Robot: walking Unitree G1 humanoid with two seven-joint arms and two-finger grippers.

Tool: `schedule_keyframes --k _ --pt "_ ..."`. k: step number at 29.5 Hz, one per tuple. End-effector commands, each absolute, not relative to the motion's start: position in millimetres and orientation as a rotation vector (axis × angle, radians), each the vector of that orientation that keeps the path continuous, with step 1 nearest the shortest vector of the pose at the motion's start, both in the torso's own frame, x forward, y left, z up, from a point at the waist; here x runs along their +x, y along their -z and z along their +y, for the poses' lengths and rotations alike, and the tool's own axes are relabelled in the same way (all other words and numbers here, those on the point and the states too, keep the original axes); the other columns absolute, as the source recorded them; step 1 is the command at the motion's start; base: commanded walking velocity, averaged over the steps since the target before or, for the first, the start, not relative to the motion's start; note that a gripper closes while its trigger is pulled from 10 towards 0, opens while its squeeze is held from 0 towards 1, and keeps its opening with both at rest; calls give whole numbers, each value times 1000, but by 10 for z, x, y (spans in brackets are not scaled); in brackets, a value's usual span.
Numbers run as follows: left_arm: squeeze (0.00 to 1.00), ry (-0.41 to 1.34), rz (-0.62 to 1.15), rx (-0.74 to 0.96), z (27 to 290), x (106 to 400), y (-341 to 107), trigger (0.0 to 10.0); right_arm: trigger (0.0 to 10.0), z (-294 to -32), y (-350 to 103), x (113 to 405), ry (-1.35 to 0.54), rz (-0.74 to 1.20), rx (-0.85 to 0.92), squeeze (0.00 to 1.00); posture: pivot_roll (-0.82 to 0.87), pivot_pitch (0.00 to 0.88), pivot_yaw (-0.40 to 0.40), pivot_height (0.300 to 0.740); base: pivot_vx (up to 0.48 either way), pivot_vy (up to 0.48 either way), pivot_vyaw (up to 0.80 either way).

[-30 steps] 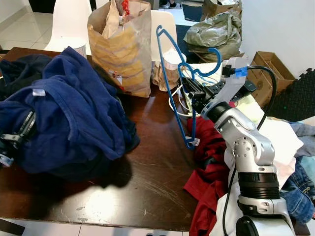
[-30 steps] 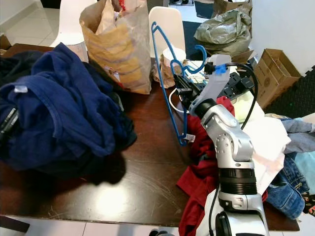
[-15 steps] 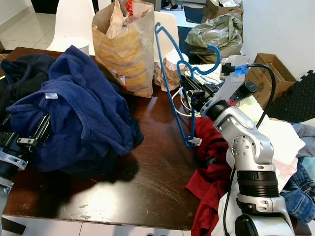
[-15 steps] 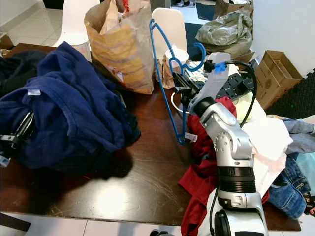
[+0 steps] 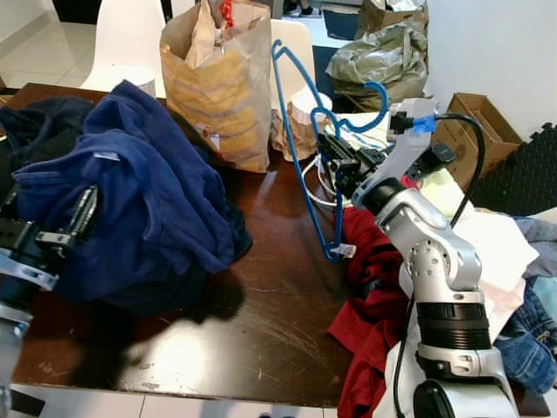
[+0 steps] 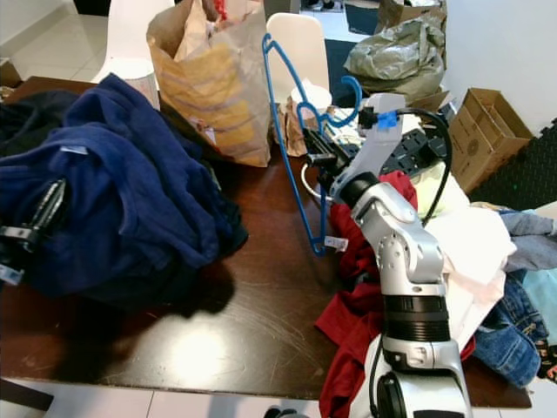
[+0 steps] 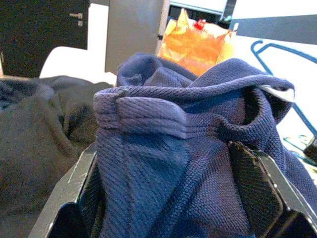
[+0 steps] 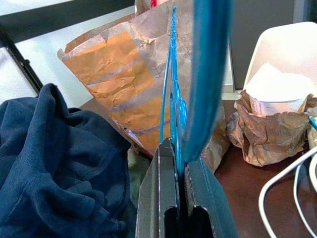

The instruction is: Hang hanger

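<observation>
The left gripper pinches the navy garment [image 5: 148, 192] by its ribbed fold next, since the fold stands up while the rest lies slack in a heap.
A blue plastic hanger [image 8: 208, 74] stands upright over the dark table's [image 5: 261, 322] far right part, its hook [image 5: 380, 91] pointing right. My right gripper [image 5: 335, 152] is shut on the hanger's wire just below the hook, and the pads [image 8: 166, 188] pinch it. A heaped navy garment [image 5: 148, 192] covers the table's left half. My left gripper [image 5: 74, 222] is at the heap's near left side and stands open. One finger [image 7: 252, 183] sits on each side of a ribbed fold [image 7: 163, 148].
A tall brown paper bag [image 5: 218, 87] stands behind the hanger, with a smaller bag holding a cup [image 5: 300, 122] beside it. Red cloth [image 5: 374, 287], white cloth and jeans [image 5: 531, 340] lie at the right. White chairs [image 5: 130, 39] and a cardboard box [image 5: 483, 117] stand beyond.
My left gripper has risen and moved right into the navy heap, and the heap's folds have shifted. The right gripper and hanger have hardly moved.
</observation>
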State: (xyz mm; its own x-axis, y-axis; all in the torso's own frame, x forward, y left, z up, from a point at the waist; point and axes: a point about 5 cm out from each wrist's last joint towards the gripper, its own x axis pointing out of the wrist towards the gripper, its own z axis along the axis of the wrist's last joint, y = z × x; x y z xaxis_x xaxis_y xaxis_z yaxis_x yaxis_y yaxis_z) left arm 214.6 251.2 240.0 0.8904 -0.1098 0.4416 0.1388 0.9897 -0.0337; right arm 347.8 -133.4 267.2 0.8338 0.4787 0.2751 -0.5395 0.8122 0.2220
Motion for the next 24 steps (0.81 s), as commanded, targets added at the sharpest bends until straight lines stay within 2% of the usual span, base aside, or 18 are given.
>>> schedule_keyframes --k 1,16,17,18,19,21,22,24 --pt "0 137 -440 -65 2459 2129 -2383 10000 10000 -1342 -2662 3481 -549 -217 312 0 -39 169 -85 740 0 0 0" --pt "0 142 -448 -64 2379 2147 -2427 10000 10000 -1335 -2661 3486 -547 -217 320 0 -32 169 -80 740 0 0 0" --pt "0 142 -463 -52 2376 2145 -2470 3373 10000 -1333 -2659 3488 -546 -217 321 0 -30 168 -81 740 0 0 0" --pt "0 142 -463 -52 2376 2145 -2470 3373 10000 -1333 -2659 3488 -546 -217 321 0 -30 168 -81 740 0 0 0" --pt "0 145 -477 -34 2373 2148 -2516 0 10000 -1330 -2658 3488 -548 -217 323 0 -30 168 -81 740 0 0 0" --pt "0 145 -477 -34 2373 2148 -2516 0 10000 -1330 -2658 3488 -548 -217 323 0 -30 168 -81 740 0 0 0" --pt "0 141 -498 -10 2377 2156 -2585 1373 10000 -1318 -2657 3488 -551 -216 326 0 -28 168 -80 740 0 0 0" --pt "0 141 -498 -10 2377 2156 -2585 1373 10000 -1318 -2657 3488 -551 -216 326 0 -28 168 -80 740 0 0 0"
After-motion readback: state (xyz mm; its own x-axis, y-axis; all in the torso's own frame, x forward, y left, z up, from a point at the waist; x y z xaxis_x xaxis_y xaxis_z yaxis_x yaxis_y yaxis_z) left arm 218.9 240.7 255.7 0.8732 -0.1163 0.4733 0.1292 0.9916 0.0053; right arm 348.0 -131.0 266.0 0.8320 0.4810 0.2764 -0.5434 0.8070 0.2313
